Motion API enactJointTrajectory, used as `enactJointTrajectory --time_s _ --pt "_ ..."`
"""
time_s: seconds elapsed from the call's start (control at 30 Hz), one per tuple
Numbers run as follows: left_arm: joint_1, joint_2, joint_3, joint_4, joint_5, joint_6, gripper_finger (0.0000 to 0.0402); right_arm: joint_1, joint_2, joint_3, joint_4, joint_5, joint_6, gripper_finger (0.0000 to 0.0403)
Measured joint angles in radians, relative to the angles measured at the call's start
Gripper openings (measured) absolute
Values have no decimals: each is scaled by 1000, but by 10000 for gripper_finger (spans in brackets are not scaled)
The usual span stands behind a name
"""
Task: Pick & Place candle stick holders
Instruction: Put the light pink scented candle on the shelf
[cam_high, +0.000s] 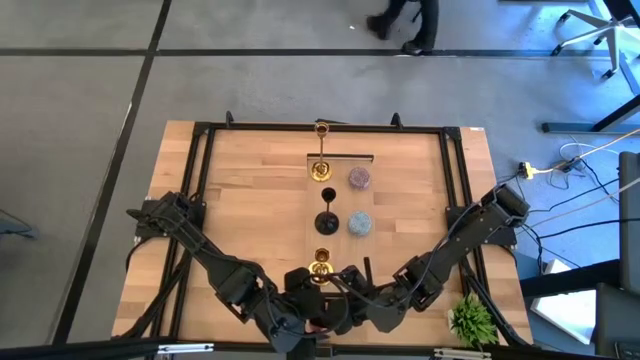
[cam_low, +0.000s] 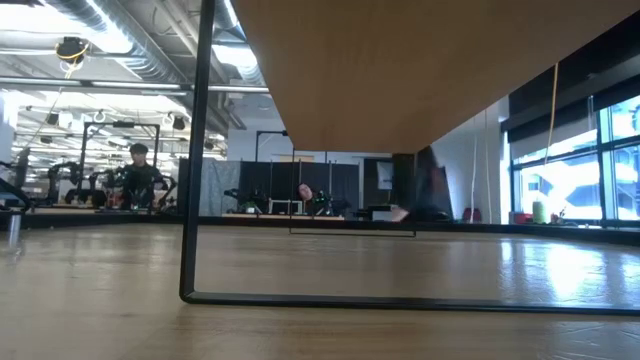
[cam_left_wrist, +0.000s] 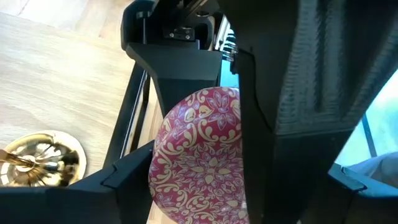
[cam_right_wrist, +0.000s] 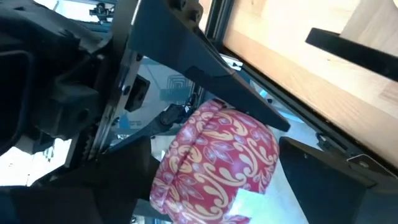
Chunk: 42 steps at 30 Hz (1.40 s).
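The right gripper's fingers are on either side of the red patterned candle tin in the right wrist view, so the gripper should close on the candle tin.
A low round holder, red with a cream flower pattern, hangs between my two grippers just off the table's near edge. My left gripper is shut on it. My right gripper stands open, its fingers on either side of the same holder. On the table stand a row of gold, black and gold stemmed holders. The mauve and light-blue low ones rest on their flat undersides beside the row. The low view shows none of these. My left gripper has the patterned holder between its two fingers, with one finger against the holder's rounded side. The right arm's finger covers the other side. The holder is lifted clear of the table. My right gripper: one finger stands right at the holder's edge, but I cannot tell whether it touches.
A black metal frame runs around the wooden table top. A thin black bar lies on the table near the far gold holder. A small green plant stands at the near right corner. A person walks on the floor beyond the far edge.
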Motion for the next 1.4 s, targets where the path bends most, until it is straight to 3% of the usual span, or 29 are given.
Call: enactJointTrajectory --time_s 0.17,0.47,0.63,0.87,1.17,1.4 --pt "0 0 0 0 -4 0 290 0 0 0 -4 -16 1 319" --pt "-3 0 0 -23 -26 21 290 -3 0 0 -10 -25 49 183" --pt "-12 0 0 -16 -15 22 292 -2 0 0 -14 -21 45 181" --pt "-50 -21 0 -70 83 -54 346 3 -1 -1 -6 -30 -55 167" --pt "-101 -28 0 -273 56 -219 338 19 -27 -1 -19 10 -54 167" --pt "-162 -28 1 -318 3 -310 333 86 -151 -1 -285 108 -19 167"
